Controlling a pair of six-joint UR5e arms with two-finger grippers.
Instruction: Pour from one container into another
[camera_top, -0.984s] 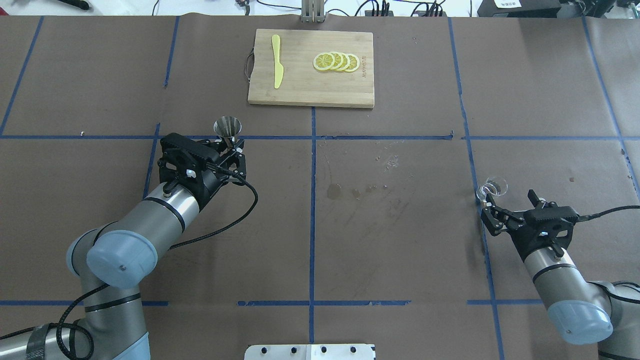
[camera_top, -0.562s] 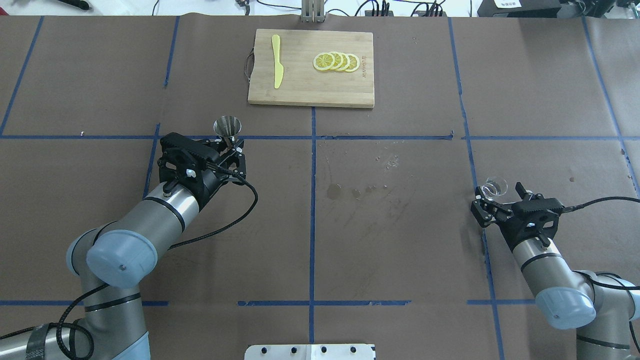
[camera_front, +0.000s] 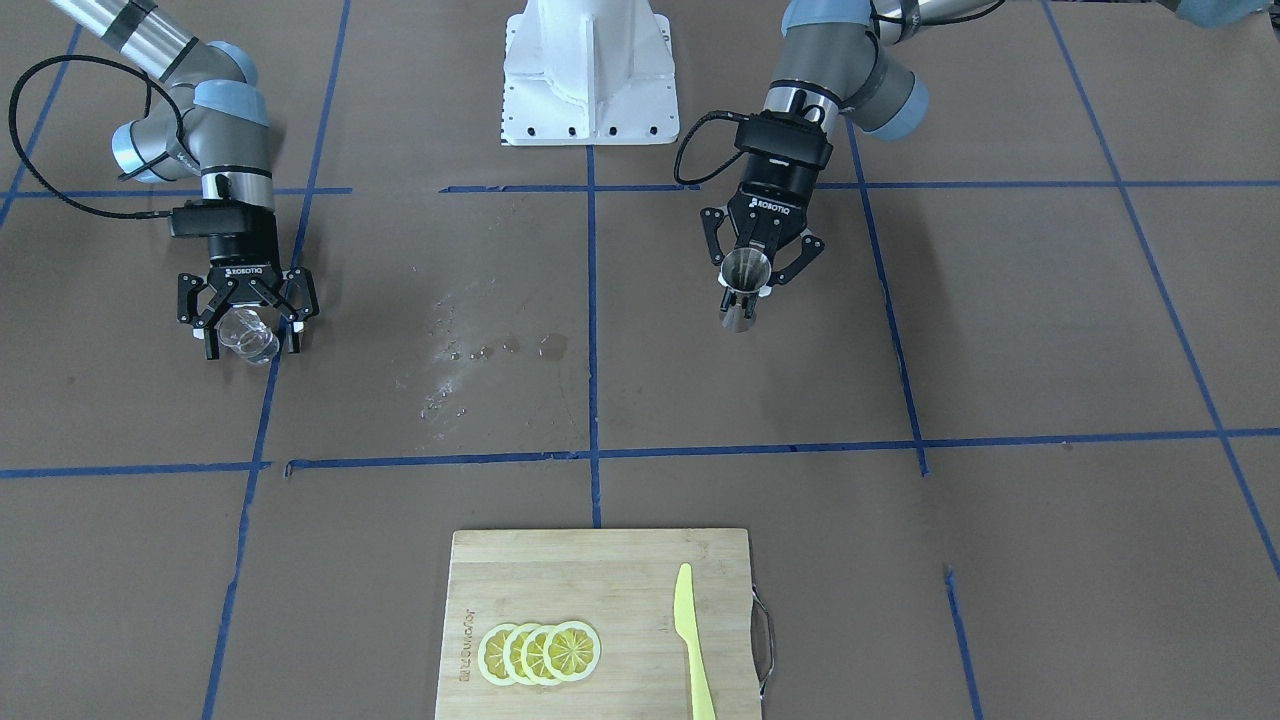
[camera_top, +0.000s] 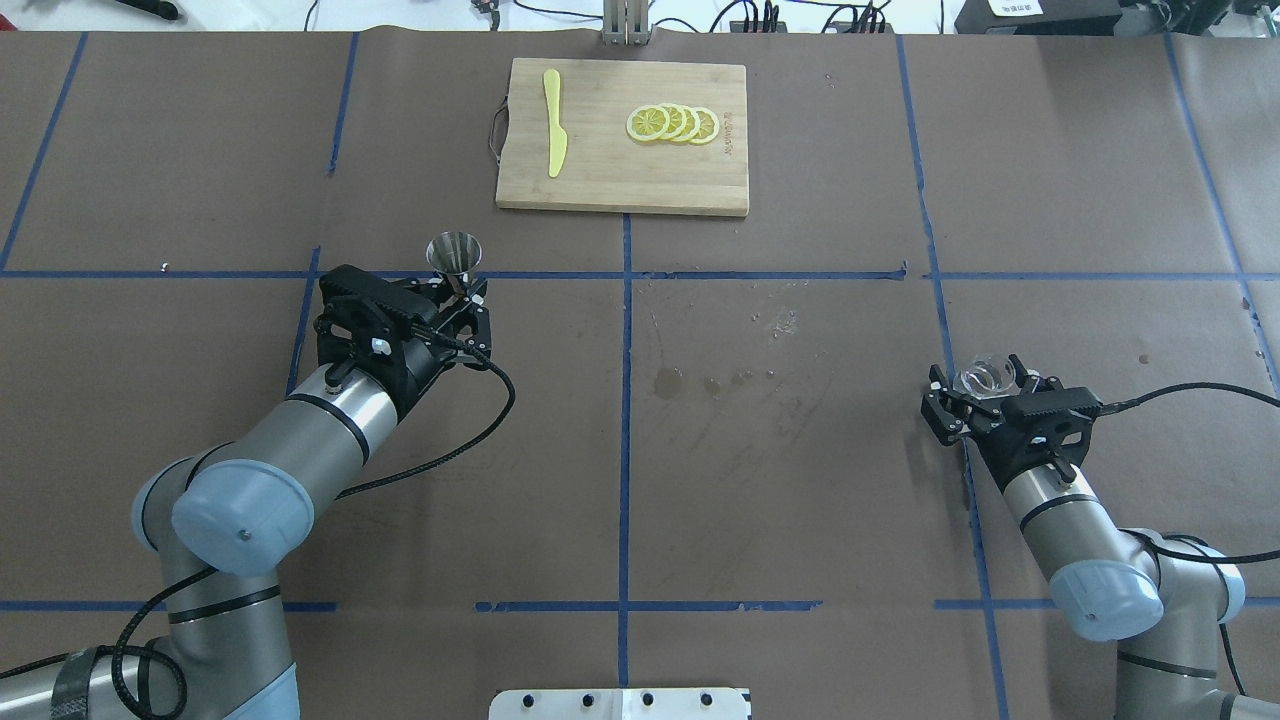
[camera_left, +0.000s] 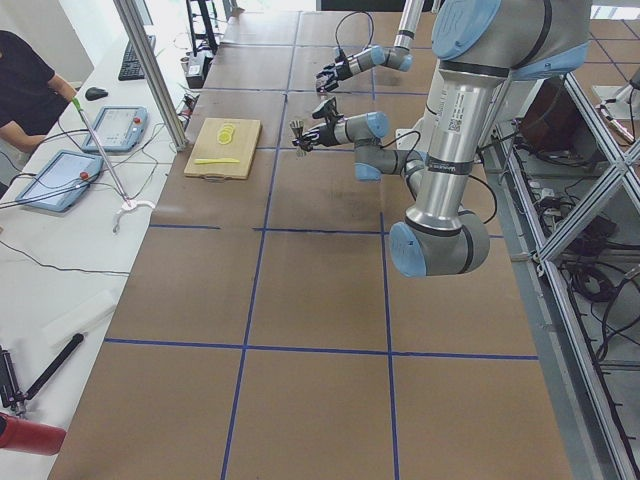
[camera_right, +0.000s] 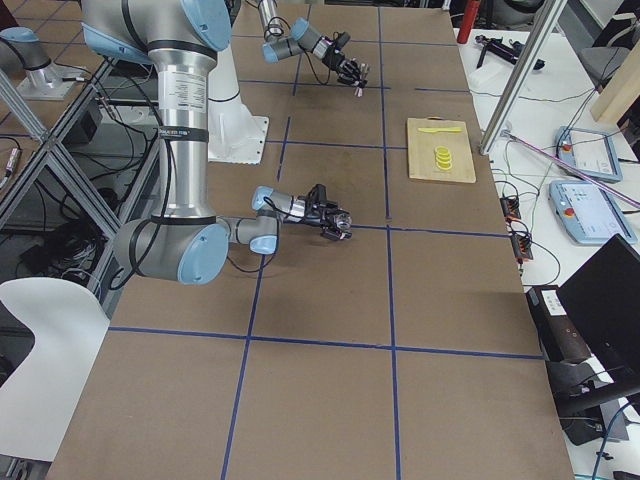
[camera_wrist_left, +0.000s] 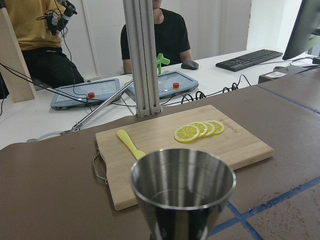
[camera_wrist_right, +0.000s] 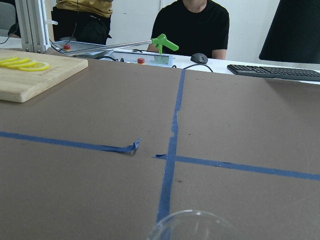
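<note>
My right gripper is to hold the small clear glass cup around its body (camera_front: 248, 338) next, so that it can pour from one container into another.
The steel jigger (camera_top: 455, 252) is held upright in the air left of the table's middle, and my left gripper (camera_top: 462, 293) is shut on its waist. It fills the bottom of the left wrist view as the jigger (camera_wrist_left: 182, 192). In the front-facing view the jigger (camera_front: 743, 288) sits between the left gripper (camera_front: 746, 292) fingers. The clear glass cup (camera_top: 985, 378) stands at the right. My right gripper (camera_top: 980, 388) is open, a finger on either side of the cup without touching it. That view from the front shows the glass cup (camera_front: 249, 339) inside the right gripper (camera_front: 251, 340). Only the cup's rim (camera_wrist_right: 187, 222) shows in the right wrist view.
A bamboo cutting board (camera_top: 600, 185) lies at the far middle with a yellow plastic knife (camera_top: 553, 122) and several lemon slices (camera_top: 672, 123). Wet spots (camera_top: 668, 381) mark the brown paper between the arms. Blue tape lines cross the table.
My right gripper moved forward and to the left until its open fingers came to stand around the glass cup. The left arm and the jigger stayed still.
</note>
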